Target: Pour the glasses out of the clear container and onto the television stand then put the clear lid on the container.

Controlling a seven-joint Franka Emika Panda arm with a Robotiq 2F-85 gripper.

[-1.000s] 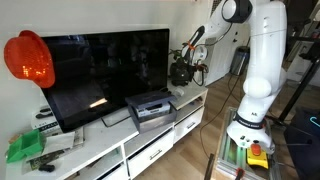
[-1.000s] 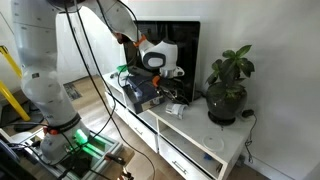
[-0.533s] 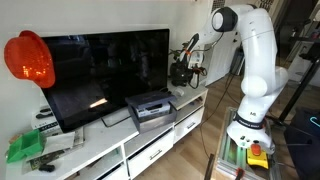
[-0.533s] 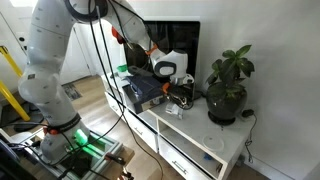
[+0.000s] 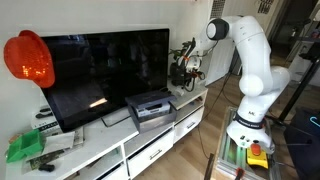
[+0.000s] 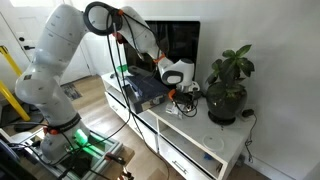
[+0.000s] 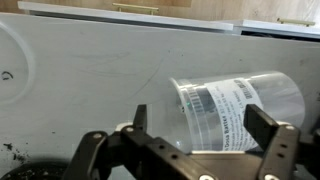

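Note:
The clear container will next be gripped by one edge of its near-end rim, so its opening stays open for my gripper to pour the glasses onto the television stand.
The clear container with a printed label lies on its side on the white top of the television stand. My gripper hangs right over it, its dark fingers spread wide on either side of the container's near end, not pressing on it. In both exterior views the gripper is low over the stand, between the TV and the plant. No glasses show, and I cannot make out a lid for certain.
A large black TV stands on the cabinet with a dark box in front. A potted plant stands close beyond the gripper. An orange helmet and a green item are at the far end.
The arm has swung and lowered, carrying the gripper down toward the stand's top near the plant.

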